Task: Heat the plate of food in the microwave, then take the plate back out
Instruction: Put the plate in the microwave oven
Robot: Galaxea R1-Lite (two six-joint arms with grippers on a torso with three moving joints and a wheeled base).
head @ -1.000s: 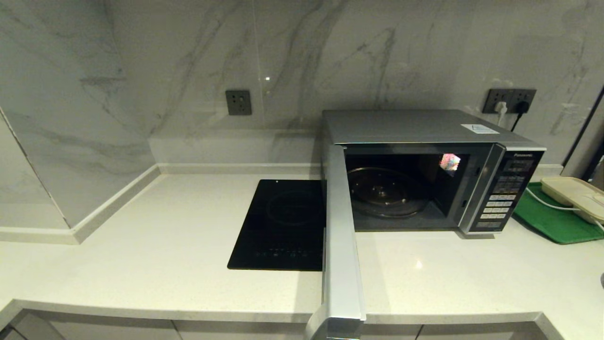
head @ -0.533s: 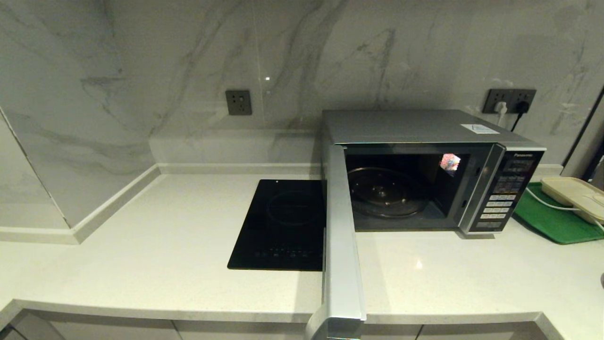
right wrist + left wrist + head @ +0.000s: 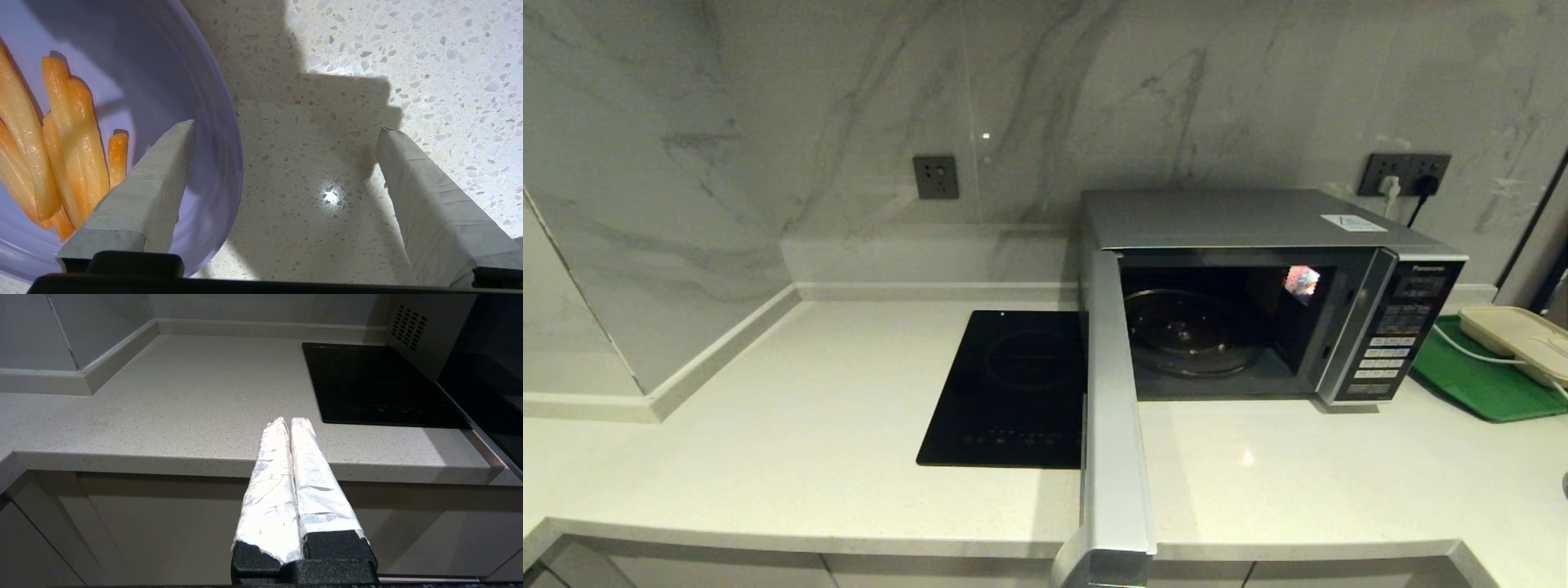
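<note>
My right gripper has its fingers on either side of the plate's rim [image 3: 240, 157], and its outer finger meets its shadow on the counter. It would hold the plate [image 3: 163, 81] if I closed now, so I need to close it.
The silver microwave [image 3: 1258, 220] stands at the back right of the counter. Its door [image 3: 1112, 425] is swung wide open toward me, and the glass turntable [image 3: 1188, 331] inside is bare. The lavender plate [image 3: 163, 81] with orange-yellow food sticks [image 3: 69, 134] shows only in the right wrist view, resting on the speckled counter [image 3: 327, 61]. My right gripper [image 3: 286, 126] is open and straddles the plate's rim: one finger hangs over the plate's inside, the other over bare counter. My left gripper [image 3: 290, 420] is shut on nothing, in front of the counter's front edge.
A black glass cooktop [image 3: 1013, 384] lies flush in the counter just left of the open door. A green tray [image 3: 1478, 384] with a cream box [image 3: 1515, 339] sits right of the microwave. Marble walls close the back and the left.
</note>
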